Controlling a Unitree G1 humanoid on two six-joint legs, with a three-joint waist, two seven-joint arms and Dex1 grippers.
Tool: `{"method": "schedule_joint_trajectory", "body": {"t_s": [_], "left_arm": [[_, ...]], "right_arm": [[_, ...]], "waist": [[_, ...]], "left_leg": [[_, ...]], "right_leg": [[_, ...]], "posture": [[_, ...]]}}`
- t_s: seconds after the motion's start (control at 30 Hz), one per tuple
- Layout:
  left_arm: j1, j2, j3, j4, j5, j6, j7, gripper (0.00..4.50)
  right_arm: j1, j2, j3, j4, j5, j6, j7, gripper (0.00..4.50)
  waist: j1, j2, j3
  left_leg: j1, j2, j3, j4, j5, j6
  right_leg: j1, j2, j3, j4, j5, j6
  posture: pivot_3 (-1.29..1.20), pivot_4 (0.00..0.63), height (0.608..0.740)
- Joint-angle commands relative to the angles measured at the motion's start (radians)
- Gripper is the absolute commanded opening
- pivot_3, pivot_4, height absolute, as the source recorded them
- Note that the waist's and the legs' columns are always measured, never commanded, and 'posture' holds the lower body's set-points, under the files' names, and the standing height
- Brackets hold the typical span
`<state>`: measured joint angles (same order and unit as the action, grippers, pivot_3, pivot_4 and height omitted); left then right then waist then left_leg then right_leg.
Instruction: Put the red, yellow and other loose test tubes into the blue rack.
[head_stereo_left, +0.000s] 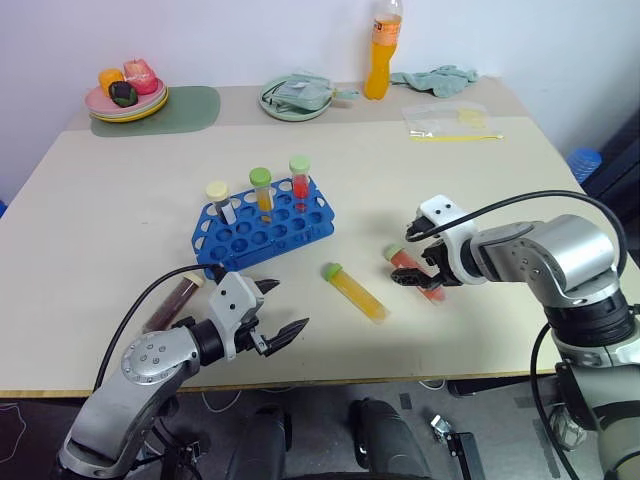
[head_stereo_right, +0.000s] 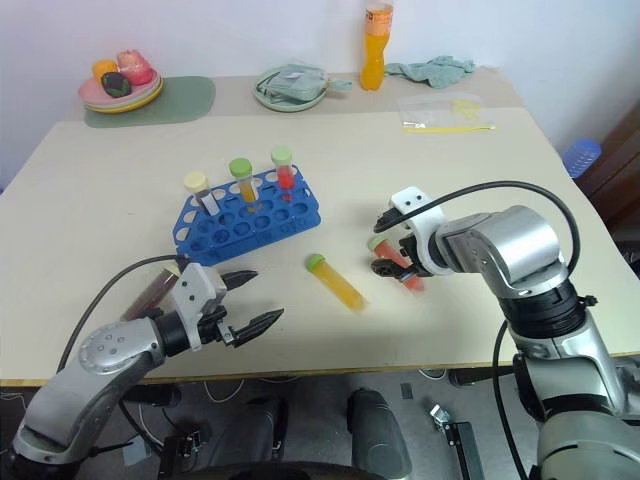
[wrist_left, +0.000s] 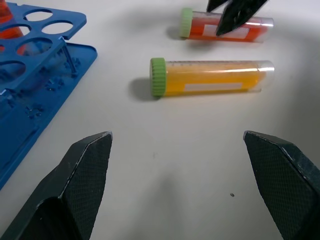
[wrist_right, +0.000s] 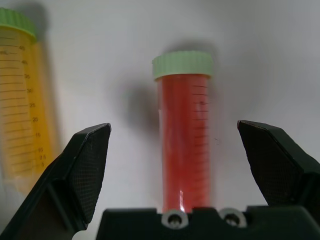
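Note:
My right gripper should close on the tube now, because my fingers are low beside the red tube's body (head_stereo_left: 404, 262) (wrist_right: 185, 135).
The blue rack (head_stereo_left: 262, 228) stands left of the table's centre with three capped tubes upright along its far row. A yellow test tube (head_stereo_left: 357, 293) with a green cap lies flat to the rack's right. Beside it lies a red test tube (wrist_right: 184, 130) with a pale green cap. My right gripper (head_stereo_left: 418, 262) hangs open over the red tube, one finger on each side, apart from it. A dark brown tube (head_stereo_left: 172, 303) lies near the front left. My left gripper (wrist_left: 177, 136) is open and empty near the front edge, pointing toward the yellow tube (wrist_left: 210, 77).
At the back of the table are stacked plates of food (head_stereo_left: 127, 98) on a green mat (head_stereo_left: 190, 108), a plate with a cloth (head_stereo_left: 295, 97), an orange drink bottle (head_stereo_left: 380, 50), a teal rag (head_stereo_left: 435, 80) and a plastic bag (head_stereo_left: 450, 120).

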<state>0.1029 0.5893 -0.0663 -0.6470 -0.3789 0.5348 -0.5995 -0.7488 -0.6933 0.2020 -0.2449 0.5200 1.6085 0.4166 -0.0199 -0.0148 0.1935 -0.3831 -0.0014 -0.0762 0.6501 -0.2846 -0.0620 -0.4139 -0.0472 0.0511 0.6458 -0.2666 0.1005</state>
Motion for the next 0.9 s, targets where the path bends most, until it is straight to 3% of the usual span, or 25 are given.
{"method": "schedule_joint_trajectory", "body": {"t_s": [0.03,0.1,0.27,0.3,0.4,0.5,0.57,0.63,0.8,0.9], "left_arm": [[0.011,-0.003,-0.003,-0.041,0.013,-0.018,0.01,4.43],[0.016,-0.002,0.0,-0.043,0.013,-0.019,0.01,4.5],[0.022,0.002,0.007,-0.044,0.021,-0.022,0.014,4.5],[0.022,0.002,0.008,-0.043,0.022,-0.022,0.015,4.5],[0.024,0.0,0.009,-0.045,0.026,-0.021,0.016,4.5],[0.032,0.002,0.023,-0.04,0.027,-0.024,0.015,4.5],[0.034,-0.002,0.037,-0.027,0.031,-0.027,0.023,4.5],[0.028,-0.026,0.061,-0.007,0.023,-0.032,0.042,4.5],[0.003,-0.072,0.118,0.029,0.011,-0.044,0.076,4.5],[-0.001,-0.079,0.139,0.034,0.012,-0.047,0.083,4.5]], "right_arm": [[-0.034,0.014,0.006,0.025,0.005,0.006,-0.056,4.25],[-0.042,0.015,0.019,0.034,0.01,0.006,-0.073,3.6],[-0.051,0.0,0.046,0.032,0.042,0.006,-0.085,1.0],[-0.053,-0.001,0.046,0.033,0.049,0.006,-0.088,0.71],[-0.067,-0.005,0.035,-0.013,0.043,-0.001,-0.073,0.7],[-0.038,0.009,-0.02,-0.121,0.037,-0.202,-0.012,0.7],[0.004,0.07,-0.055,-0.166,0.0,-0.453,0.013,0.7],[0.041,0.212,-0.1,-0.159,-0.021,-0.697,-0.004,0.7],[0.091,0.523,-0.102,0.021,-0.124,-1.082,-0.109,0.7],[0.102,0.636,-0.078,0.167,-0.204,-1.288,-0.121,0.7]], "waist": [[0.001,0.0,0.0],[0.001,0.0,0.0],[0.001,0.0,0.0],[0.001,0.0,0.0],[0.001,0.0,0.0],[-0.001,0.0,0.0],[-0.001,0.0,0.0],[-0.003,0.0,0.0],[-0.002,-0.001,-0.001],[0.0,-0.001,-0.001]], "left_leg": [[0.0,0.0,0.0,0.0,0.0,0.0],[-0.001,0.0,0.0,0.0,0.0,0.0],[-0.002,0.0,0.0,0.0,0.0,0.0],[-0.002,0.0,0.0,0.0,0.0,0.0],[-0.002,0.0,0.0,0.0,0.0,0.0],[-0.005,0.0,0.0,0.0,0.0,0.0],[-0.006,0.0,0.0,0.0,0.0,0.0],[-0.006,0.001,0.0,0.0,0.0,0.0],[-0.006,0.002,0.0,0.002,0.0,0.0],[-0.007,0.001,0.0,0.002,0.001,-0.001]], "right_leg": [[0.0,0.0,0.0,0.0,0.0,0.0],[0.0,0.0,0.0,0.0,0.0,0.0],[-0.002,0.0,0.0,0.0,0.0,0.0],[-0.002,0.0,0.0,0.0,0.0,0.0],[-0.002,0.0,0.0,0.001,0.0,0.0],[-0.005,0.0,0.0,0.001,0.0,0.0],[-0.007,0.001,0.0,0.002,0.0,0.0],[-0.008,0.001,0.0,0.002,0.0,0.0],[-0.008,0.002,0.0,0.004,0.0,0.0],[-0.008,0.001,0.0,0.004,0.001,0.0]], "posture": [[0.0,0.15,0.74],[0.0,0.15,0.74],[0.0,0.15,0.74],[0.0,0.15,0.74],[0.0,0.15,0.74],[0.0,0.15,0.74],[0.0,0.15,0.74],[0.0,0.15,0.74],[0.0,0.15,0.74],[0.0,0.15,0.74]]}}
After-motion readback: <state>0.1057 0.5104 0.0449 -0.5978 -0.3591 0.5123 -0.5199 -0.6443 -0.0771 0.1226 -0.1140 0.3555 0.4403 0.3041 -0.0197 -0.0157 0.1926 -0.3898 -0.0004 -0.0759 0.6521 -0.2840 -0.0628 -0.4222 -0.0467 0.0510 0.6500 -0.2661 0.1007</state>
